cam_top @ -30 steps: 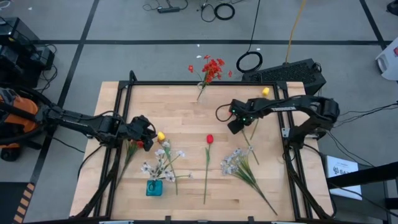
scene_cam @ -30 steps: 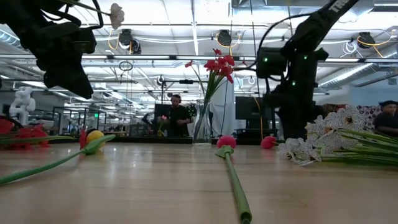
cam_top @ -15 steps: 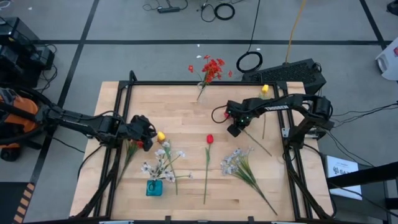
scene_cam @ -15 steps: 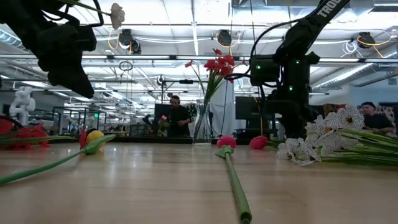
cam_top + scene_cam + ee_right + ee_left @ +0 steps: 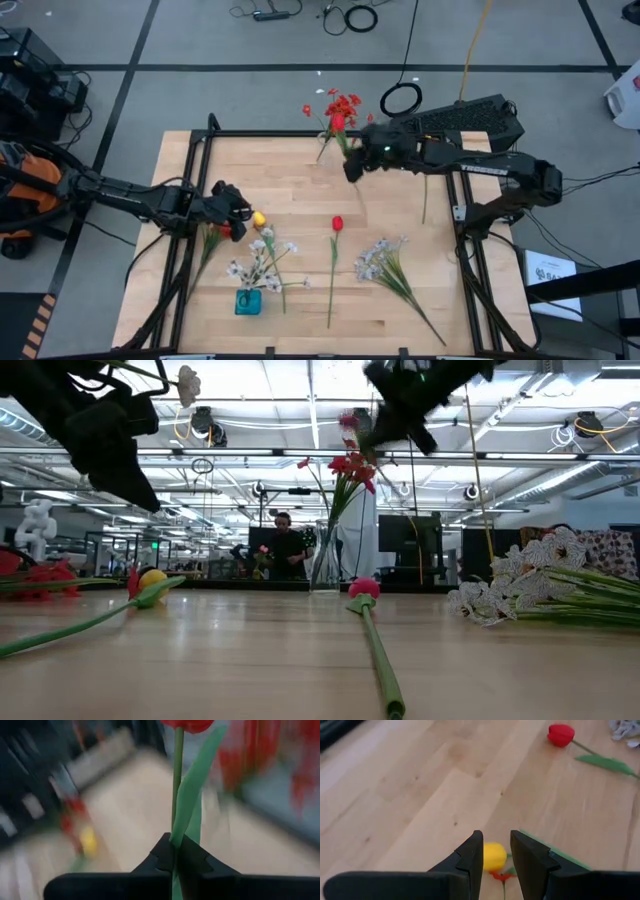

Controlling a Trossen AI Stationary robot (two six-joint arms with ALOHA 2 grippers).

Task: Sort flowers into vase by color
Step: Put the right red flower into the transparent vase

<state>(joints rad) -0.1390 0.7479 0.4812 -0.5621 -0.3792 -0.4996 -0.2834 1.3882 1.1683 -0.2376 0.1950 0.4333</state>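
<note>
The red tulip's stem end hangs outside the vase's opening, so it's too early to let go. My right gripper should keep holding the red tulip [image 5: 186, 726] and move about 10 cm across, toward the clear vase, then open once that stem end sits inside it.
A clear glass vase [image 5: 325, 565] stands at the table's far edge with a red cluster [image 5: 345, 108] in it. Just beside the cluster my right gripper [image 5: 350, 168] is raised and shut on a red tulip [image 5: 337, 122]. At the table's left my left gripper [image 5: 496, 852] hangs open above a yellow tulip [image 5: 493, 856] that lies flat on the wood and touches nothing. Another red tulip [image 5: 337, 223] lies flat in the middle of the table. A spray of white blossoms [image 5: 385, 262] lies at the right. My right gripper pinches the red tulip's green stem [image 5: 175, 832] between its two fingers, some way below the head, with a leaf [image 5: 192, 795] alongside. The head [image 5: 187, 724] stands out past the fingertips. The tulip is lifted clear of the table, its head up by the red cluster.
A small blue vase [image 5: 247, 300] with white blossoms stands near the front edge at the left. Red flowers [image 5: 222, 233] lie by my left gripper. A green stem [image 5: 424, 205] lies at the right edge. A black frame [image 5: 300, 133] rims the table.
My right gripper has shut on the stem of a red tulip that lay at the table's right, then gone up and toward the far edge and the vase. The tulip has come off the wood and now stands head up beside the red cluster.
</note>
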